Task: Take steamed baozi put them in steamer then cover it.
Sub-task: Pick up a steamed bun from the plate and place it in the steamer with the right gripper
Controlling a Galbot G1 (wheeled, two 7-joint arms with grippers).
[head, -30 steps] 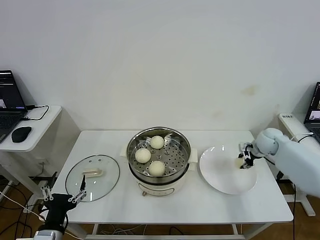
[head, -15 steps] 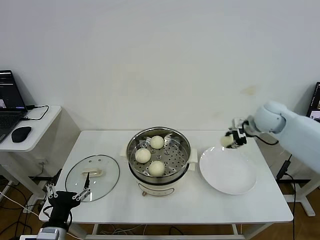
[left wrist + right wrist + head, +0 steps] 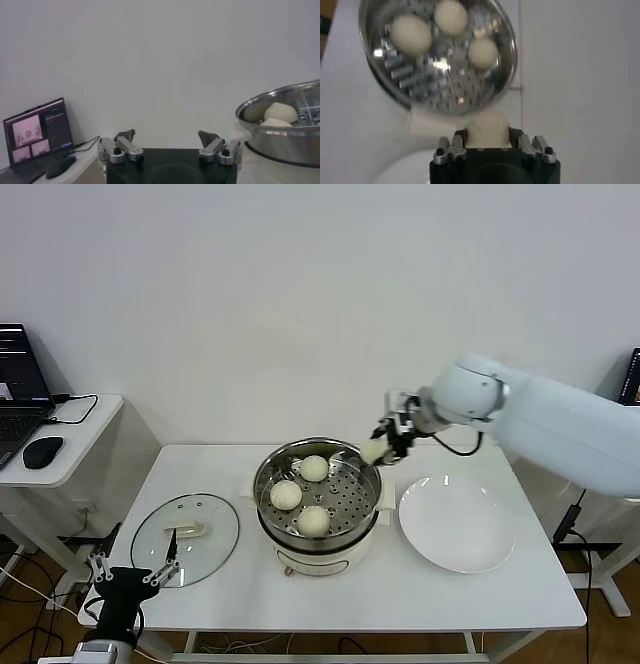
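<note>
The baozi hangs short of the steel steamer's rim [image 3: 378, 484] and would miss if I opened now. My right gripper should keep holding it and move about 7 cm across, over the steamer's tray, and about 8 cm down before letting go.
The steel steamer [image 3: 268, 476] on its white base stands mid-table with three baozi [image 3: 314, 468] on its perforated tray. My right gripper [image 3: 381, 446] hovers just above the steamer's right rim, shut on a fourth baozi [image 3: 373, 450]. The right wrist view shows that baozi [image 3: 488, 128] clamped between the jaws, with the steamer tray [image 3: 451, 92] beyond it. The glass cover [image 3: 215, 527] with its cream handle [image 3: 186, 530] lies flat at the table's left. My left gripper [image 3: 131, 574] hangs open off the table's front-left corner, its fingers [image 3: 126, 138] wide apart with nothing between them.
An empty white plate [image 3: 457, 523] sits right of the steamer. A side table at far left carries a laptop [image 3: 20, 389] and a mouse [image 3: 42, 451]. My right arm [image 3: 560, 424] stretches over the plate's far side.
My right gripper lifted the baozi off the white plate and carried it left, up to the steamer's right rim. The left arm barely moved.
</note>
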